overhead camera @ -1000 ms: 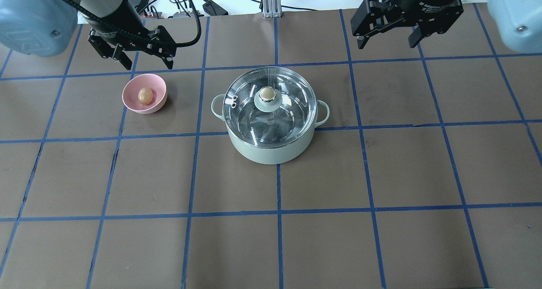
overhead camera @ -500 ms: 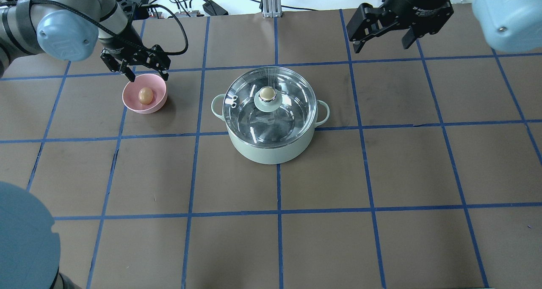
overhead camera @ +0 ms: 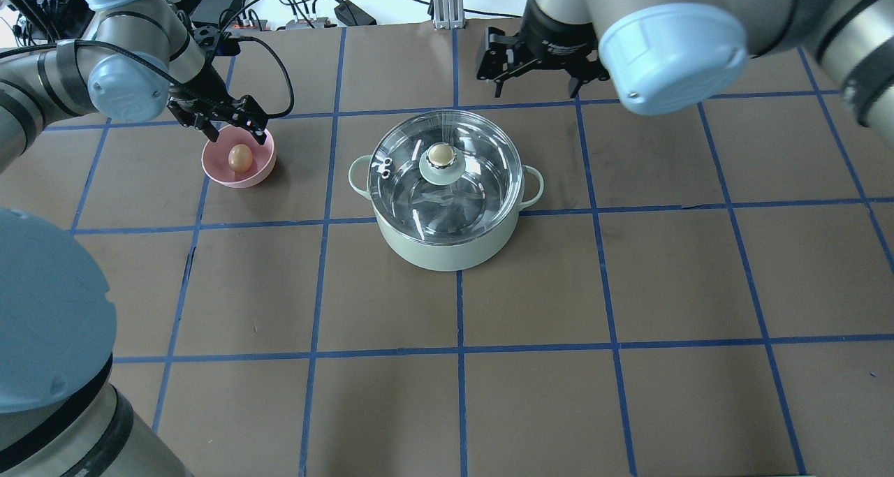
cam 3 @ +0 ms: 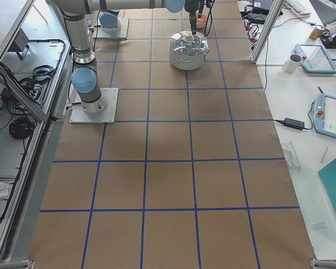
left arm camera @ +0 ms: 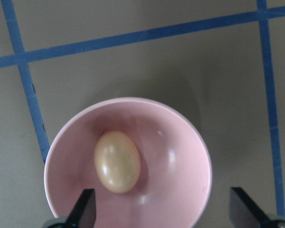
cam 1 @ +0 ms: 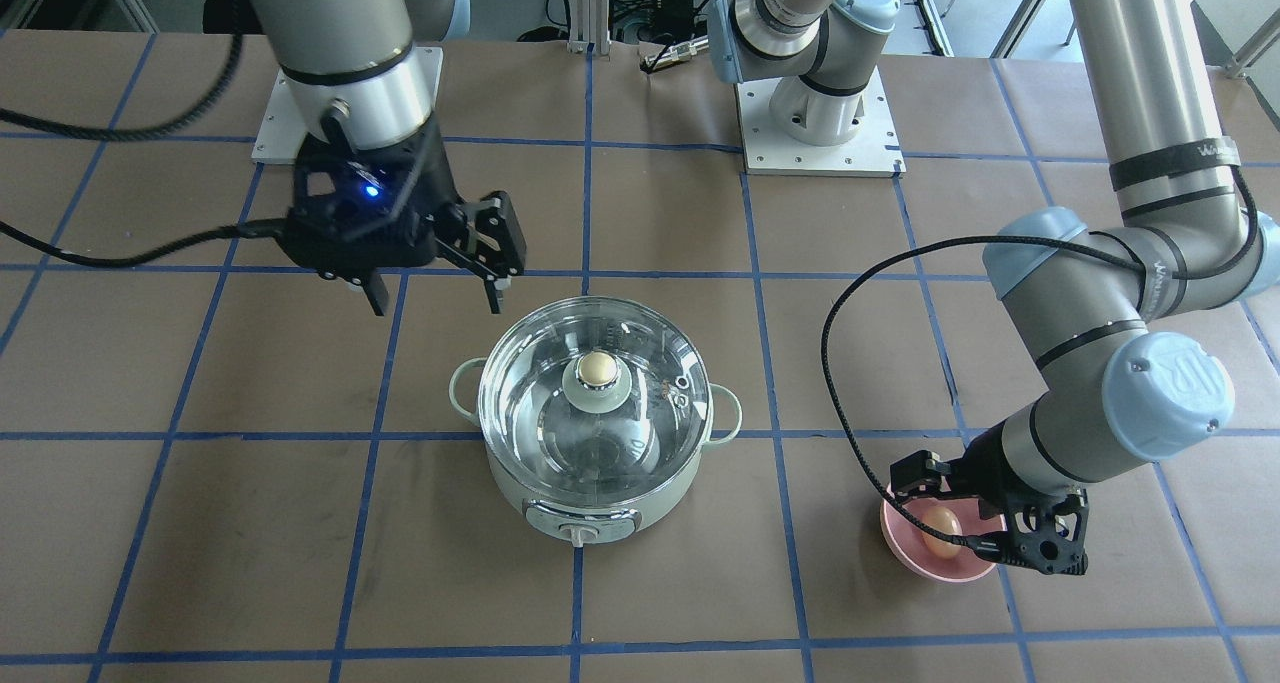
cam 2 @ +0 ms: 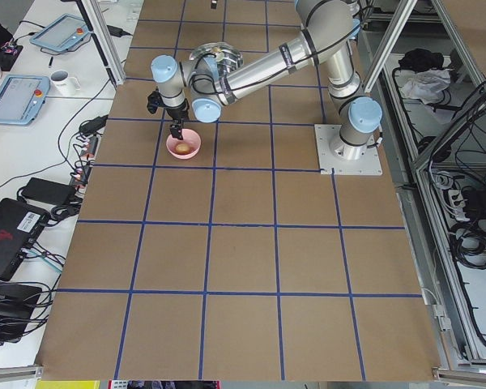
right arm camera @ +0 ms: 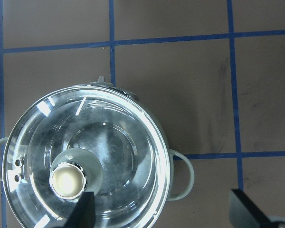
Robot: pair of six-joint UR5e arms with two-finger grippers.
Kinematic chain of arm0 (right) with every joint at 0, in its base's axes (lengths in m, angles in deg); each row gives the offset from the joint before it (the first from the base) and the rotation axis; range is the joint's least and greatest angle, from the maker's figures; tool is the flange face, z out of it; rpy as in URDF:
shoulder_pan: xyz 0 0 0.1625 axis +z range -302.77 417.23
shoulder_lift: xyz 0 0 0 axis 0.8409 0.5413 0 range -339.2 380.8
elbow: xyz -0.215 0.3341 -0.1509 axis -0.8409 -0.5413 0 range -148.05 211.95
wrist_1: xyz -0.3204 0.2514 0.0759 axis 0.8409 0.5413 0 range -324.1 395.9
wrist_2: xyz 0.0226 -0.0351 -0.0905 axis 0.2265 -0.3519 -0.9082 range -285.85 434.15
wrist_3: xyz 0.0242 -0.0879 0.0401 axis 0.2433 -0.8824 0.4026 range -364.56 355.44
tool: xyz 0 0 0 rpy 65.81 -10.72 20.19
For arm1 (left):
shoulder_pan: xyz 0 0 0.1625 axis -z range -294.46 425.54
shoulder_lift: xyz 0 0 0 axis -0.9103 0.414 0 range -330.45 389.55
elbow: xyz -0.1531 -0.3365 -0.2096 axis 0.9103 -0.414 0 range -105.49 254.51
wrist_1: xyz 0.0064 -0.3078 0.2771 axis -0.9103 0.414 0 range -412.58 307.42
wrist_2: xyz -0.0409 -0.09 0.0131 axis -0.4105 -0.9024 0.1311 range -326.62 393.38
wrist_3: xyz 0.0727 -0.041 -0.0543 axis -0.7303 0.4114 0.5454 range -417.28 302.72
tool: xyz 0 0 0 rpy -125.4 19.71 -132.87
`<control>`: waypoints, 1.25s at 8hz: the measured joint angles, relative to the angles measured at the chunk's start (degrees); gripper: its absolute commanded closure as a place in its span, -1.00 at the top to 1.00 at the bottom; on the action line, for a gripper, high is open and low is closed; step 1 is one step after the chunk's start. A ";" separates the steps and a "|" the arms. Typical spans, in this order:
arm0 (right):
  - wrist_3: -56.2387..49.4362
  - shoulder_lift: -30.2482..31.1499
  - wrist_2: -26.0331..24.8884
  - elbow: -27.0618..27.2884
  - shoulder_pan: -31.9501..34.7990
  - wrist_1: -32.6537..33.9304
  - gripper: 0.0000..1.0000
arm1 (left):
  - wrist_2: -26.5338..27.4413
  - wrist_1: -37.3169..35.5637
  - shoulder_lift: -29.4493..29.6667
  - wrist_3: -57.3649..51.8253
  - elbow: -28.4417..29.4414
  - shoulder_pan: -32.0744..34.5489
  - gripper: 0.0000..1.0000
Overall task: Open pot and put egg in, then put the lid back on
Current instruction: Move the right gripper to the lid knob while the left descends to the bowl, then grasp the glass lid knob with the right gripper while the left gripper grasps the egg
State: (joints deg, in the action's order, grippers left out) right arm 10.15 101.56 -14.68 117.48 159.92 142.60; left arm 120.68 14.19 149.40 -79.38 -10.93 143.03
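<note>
My right gripper grabs the glass lid by its beige knob (cam 1: 596,369) next, to open the pot (cam 1: 588,503) for the egg.
The mint-green pot (overhead camera: 447,250) stands mid-table with the glass lid (overhead camera: 482,163) on it, beige knob on top. It also shows in the front view (cam 1: 520,498) and the right wrist view (right arm camera: 180,173). The tan egg (overhead camera: 239,158) lies in a pink bowl (overhead camera: 260,173), and also shows in the left wrist view (left arm camera: 117,161). My left gripper (overhead camera: 236,133) is open, low over the bowl, with its fingers at the bowl's far rim, not yet around the egg (cam 1: 940,535). My right gripper (overhead camera: 536,89) is open and empty, high beyond the pot's far rim (cam 1: 437,305).
The brown table surface (overhead camera: 628,288) carries a blue tape grid. Cables and power bricks (overhead camera: 349,12) lie past the far edge. The left arm's elbow (overhead camera: 42,330) looms over the near left corner, and the right arm's elbow (overhead camera: 670,51) hangs over the far right.
My left gripper has dropped from above the far side of the bowl down to the bowl's rim. My right gripper has moved left, from the far right to behind the pot.
</note>
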 measured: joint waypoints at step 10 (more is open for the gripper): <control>19.29 -12.27 -3.02 0.55 11.02 11.54 0.71 | 3.48 -6.32 4.46 -0.67 -3.55 -0.93 0.75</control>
State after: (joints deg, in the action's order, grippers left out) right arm 29.44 89.29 -17.71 118.03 170.94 154.14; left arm 124.16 7.87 153.86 -80.05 -14.48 142.10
